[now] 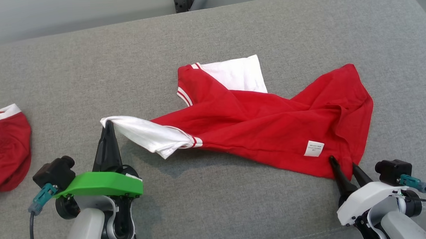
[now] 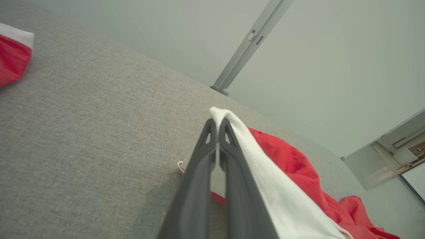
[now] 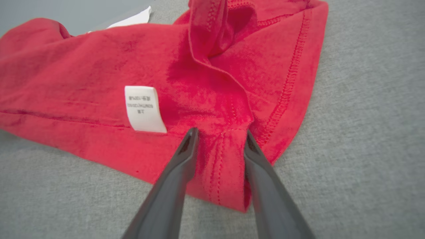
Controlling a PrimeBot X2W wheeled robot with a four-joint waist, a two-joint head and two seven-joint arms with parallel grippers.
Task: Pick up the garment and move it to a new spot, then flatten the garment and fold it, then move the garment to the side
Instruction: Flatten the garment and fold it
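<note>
The crumpled shirt is to be spread flat, so the robot's right gripper will next grab it by its red hem corner near the care label.
A red shirt with white sleeves lies crumpled and twisted across the grey cushion. My left gripper is shut on the tip of the near white sleeve, holding it stretched out and slightly raised; the left wrist view has that sleeve draped over the closed fingers. My right gripper stands open at the shirt's near right hem corner, beside a white care label. In the right wrist view its fingers straddle a ridge of red hem pressed on the cushion.
Another red garment with a white band lies at the cushion's left edge. The far white sleeve lies flat behind the shirt body. A pale wall and a grey post rise behind the cushion. The cushion's front edge runs just below both arms.
</note>
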